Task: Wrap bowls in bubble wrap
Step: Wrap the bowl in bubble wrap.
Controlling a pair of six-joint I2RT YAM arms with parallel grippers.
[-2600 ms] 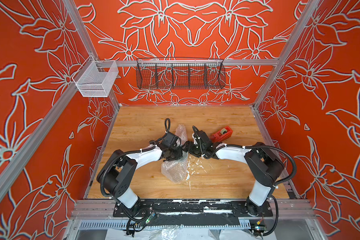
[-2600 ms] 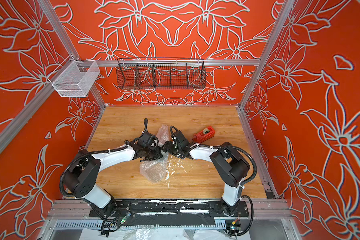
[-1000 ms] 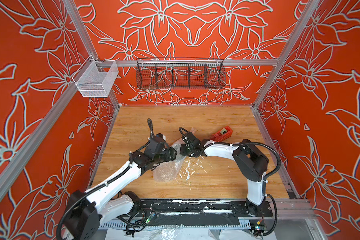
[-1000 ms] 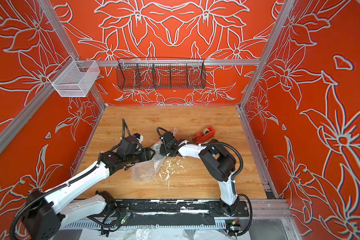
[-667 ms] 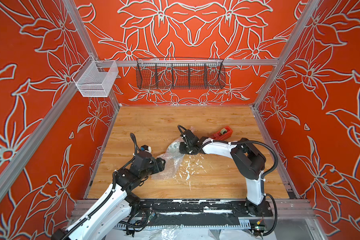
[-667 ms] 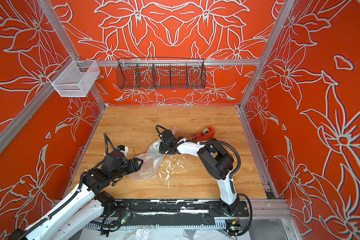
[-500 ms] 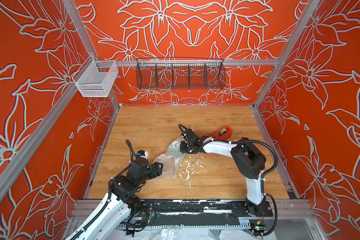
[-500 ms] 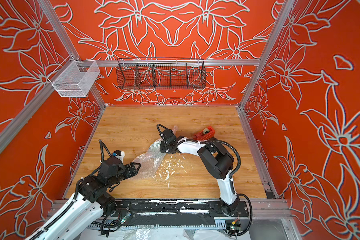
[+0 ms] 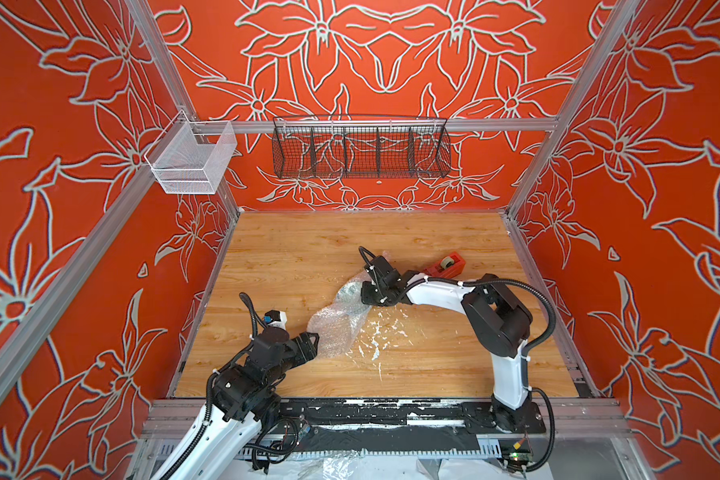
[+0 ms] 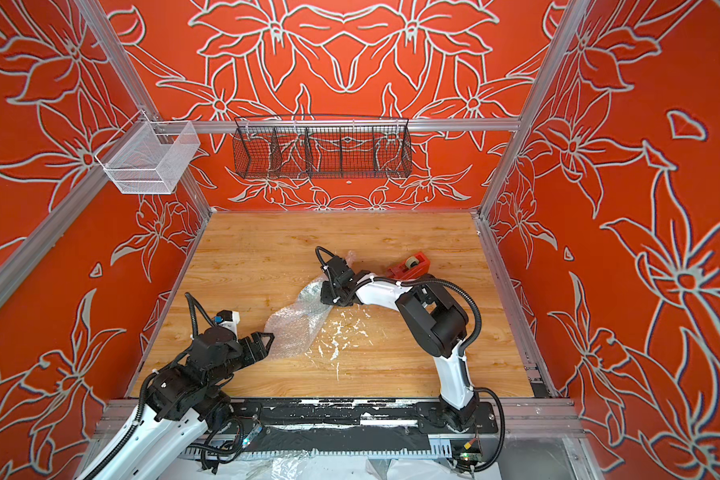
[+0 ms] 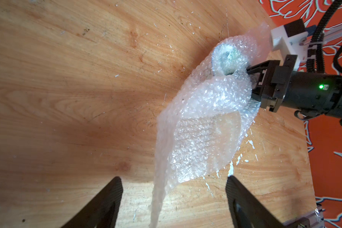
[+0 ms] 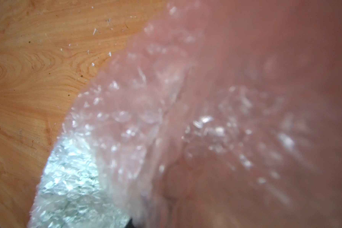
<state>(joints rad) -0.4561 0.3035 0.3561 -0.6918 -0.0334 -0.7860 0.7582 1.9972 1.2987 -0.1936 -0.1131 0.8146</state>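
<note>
My left gripper will fold the loose near corner of the bubble wrap [image 9: 339, 322] over the bowl, so it will first pick up the bubble wrap by that corner next.
The bubble wrap [image 9: 339, 322] lies stretched across the middle of the wooden table [image 9: 292, 257]. Its far end is bunched round the bowl [image 11: 228, 59], which stands on edge and shows as a pale round shape through the plastic. My right gripper [image 9: 361, 291] is shut on that wrapped bowl, its fingers [image 11: 261, 68] reaching in from the side. The right wrist view is almost filled by blurred bubble wrap [image 12: 166, 118]. My left gripper [image 9: 316, 343] is open at the wrap's near corner. A thin strip of wrap [image 11: 158, 199] runs loose between its spread fingers [image 11: 115, 193].
A red tape dispenser [image 9: 443, 266] sits on the table behind the right arm. White flecks [image 9: 377, 336] mark the wood beside the wrap. A black wire basket [image 9: 360, 147] hangs on the back wall and a white mesh basket [image 9: 190, 160] at the back left corner.
My left arm has pulled back toward the front left with its jaws opening further. The wrap now lies drawn out toward it. The right gripper has kept hold of the wrapped bowl.
</note>
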